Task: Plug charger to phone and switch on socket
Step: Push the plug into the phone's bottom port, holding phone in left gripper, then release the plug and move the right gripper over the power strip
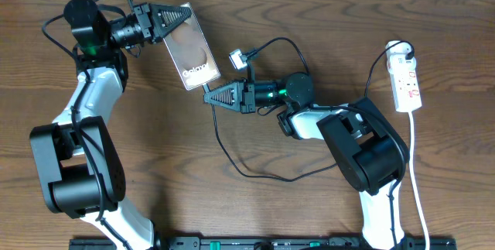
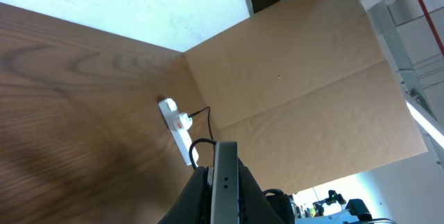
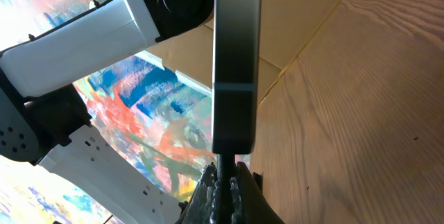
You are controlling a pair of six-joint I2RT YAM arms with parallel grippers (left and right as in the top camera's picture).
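I will open my right gripper now, because the connector in my fingers is flush against the phone's lower edge [image 1: 203, 84] [image 3: 234, 147] and would settle in its seat if I let go.
My left gripper [image 1: 176, 16] is shut on the top end of the phone [image 1: 191, 52], holding it tilted above the table, screen up with white lettering. In the left wrist view the phone's edge [image 2: 224, 182] sits between my fingers [image 2: 223, 203]. My right gripper [image 1: 210, 96] is shut on the charger connector tip, right at the phone's lower edge. In the right wrist view my fingers [image 3: 225, 182] pinch the connector [image 3: 226, 163] against the phone's end [image 3: 234, 57]. The thin black charger cable [image 1: 232, 161] loops over the table. The white socket [image 1: 407, 82] lies at the far right, also in the left wrist view [image 2: 179, 128].
The socket's white cord [image 1: 418, 180] runs down the right side toward the front edge. A brown cardboard wall [image 2: 298, 78] stands behind the socket. Both arm bases stand at the front of the wooden table [image 1: 271, 203].
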